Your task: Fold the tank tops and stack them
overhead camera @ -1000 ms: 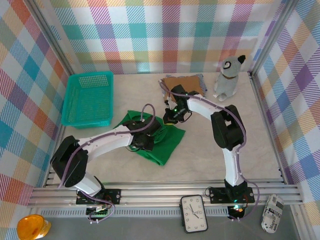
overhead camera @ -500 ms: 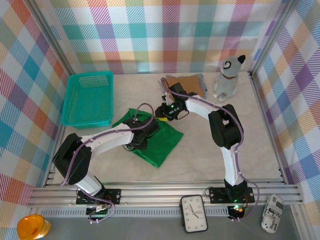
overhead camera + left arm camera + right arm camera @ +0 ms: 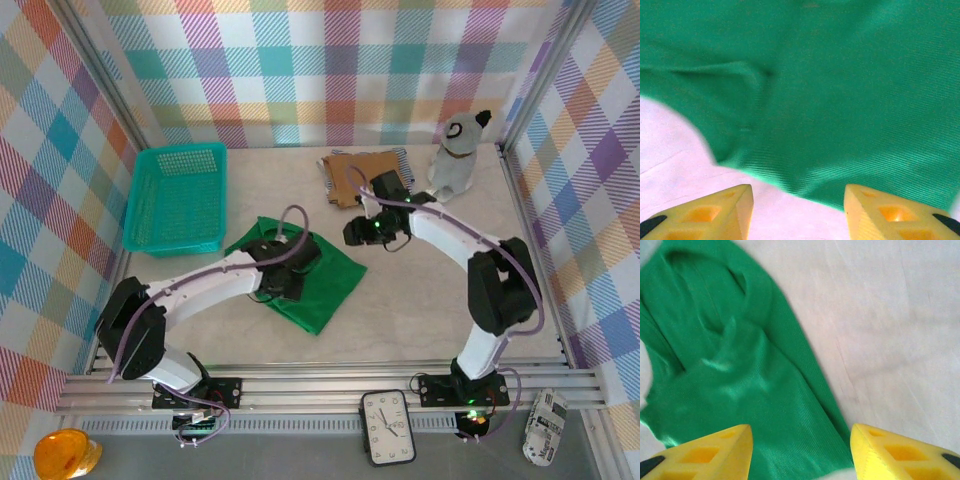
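I should next use my right gripper to pull a corner of the green tank top over and fold it, so I should grab the tank top by its free hem corner [image 3: 362,269] [image 3: 846,460].
The bright green tank top [image 3: 325,288] lies folded and fairly flat near the table's middle. My left gripper [image 3: 293,262] hovers over its left part, open; in the left wrist view its yellow fingertips [image 3: 715,212] frame the green cloth's [image 3: 830,100] near edge with nothing between them. My right gripper [image 3: 357,233] stands open just off the top's far right corner. The right wrist view has green cloth [image 3: 730,385] to the left and bare table to the right of the right gripper [image 3: 800,452]. The tan-brown top [image 3: 367,171] rests folded on the striped top [image 3: 329,172] at the back.
A teal mesh basket [image 3: 176,196] stands at the back left. A grey and white dog figure [image 3: 456,153] sits at the back right beside the stacked tops. A clock [image 3: 388,428] lies beyond the table's near rail.
My right gripper has let go of the green top and drawn back to the right, its elbow swinging right. The green top now lies flatter. My left gripper has hardly moved.
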Controlling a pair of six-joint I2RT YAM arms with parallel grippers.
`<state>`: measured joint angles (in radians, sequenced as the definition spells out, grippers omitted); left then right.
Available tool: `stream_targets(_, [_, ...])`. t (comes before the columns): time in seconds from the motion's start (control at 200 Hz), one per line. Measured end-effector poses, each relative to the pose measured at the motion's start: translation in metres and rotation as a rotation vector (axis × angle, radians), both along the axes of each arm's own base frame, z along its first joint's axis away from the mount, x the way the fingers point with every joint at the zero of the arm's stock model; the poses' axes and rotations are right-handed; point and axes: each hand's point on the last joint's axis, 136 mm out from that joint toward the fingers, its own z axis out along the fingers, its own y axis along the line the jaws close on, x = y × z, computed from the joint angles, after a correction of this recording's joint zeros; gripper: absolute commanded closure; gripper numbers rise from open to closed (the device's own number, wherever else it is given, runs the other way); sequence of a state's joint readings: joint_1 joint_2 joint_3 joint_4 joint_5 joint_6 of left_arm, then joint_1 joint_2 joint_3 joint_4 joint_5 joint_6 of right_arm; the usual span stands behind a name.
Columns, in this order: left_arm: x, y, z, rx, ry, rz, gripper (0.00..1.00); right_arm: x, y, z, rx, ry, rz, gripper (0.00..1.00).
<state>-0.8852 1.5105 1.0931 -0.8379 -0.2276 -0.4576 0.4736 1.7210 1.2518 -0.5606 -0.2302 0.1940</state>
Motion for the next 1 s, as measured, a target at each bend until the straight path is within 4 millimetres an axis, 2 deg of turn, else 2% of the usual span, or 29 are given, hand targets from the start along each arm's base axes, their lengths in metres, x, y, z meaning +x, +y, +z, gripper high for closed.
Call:
stream_targets(0.075, [-0.017,-0.029,-0.001,-0.034,0.000,-0.094,0.47,-0.019,-0.012,-0.021,-0.048,0.037,0.021,0.44])
stream_targets(0.16, [-0.033,-0.051,-0.009,-0.049,0.015,-0.163,0.47,-0.036,-0.022,-0.043,-0.098,0.087,0.041,0.44])
stream_targets(0.315, [-0.049,-0.075,-0.034,-0.037,0.047,-0.218,0.46,-0.043,-0.026,-0.053,-0.121,0.108,0.056,0.44])
stream_targets(0.535, [-0.056,-0.073,-0.063,0.019,0.088,-0.230,0.47,-0.041,-0.018,-0.072,-0.116,0.136,0.066,0.48])
stream_targets(0.635, [-0.055,-0.070,-0.071,0.052,0.094,-0.235,0.51,-0.036,-0.012,-0.080,-0.112,0.155,0.064,0.55])
stream_targets(0.705, [-0.055,-0.067,-0.077,0.078,0.100,-0.243,0.58,-0.033,-0.011,-0.081,-0.118,0.169,0.056,0.67])
stream_targets(0.795, [-0.055,-0.066,-0.080,0.095,0.095,-0.257,0.77,-0.029,-0.007,-0.084,-0.110,0.168,0.058,0.82])
stream_targets(0.845, [-0.054,-0.063,-0.080,0.114,0.088,-0.253,0.84,-0.029,-0.007,-0.084,-0.112,0.165,0.067,0.89])
stream_targets(0.92, [-0.053,-0.060,-0.078,0.143,0.086,-0.265,0.91,-0.030,-0.007,-0.082,-0.114,0.165,0.068,0.96])
stream_targets(1.0, [-0.054,-0.063,-0.075,0.171,0.101,-0.284,0.95,-0.032,-0.011,-0.079,-0.124,0.167,0.069,0.97])
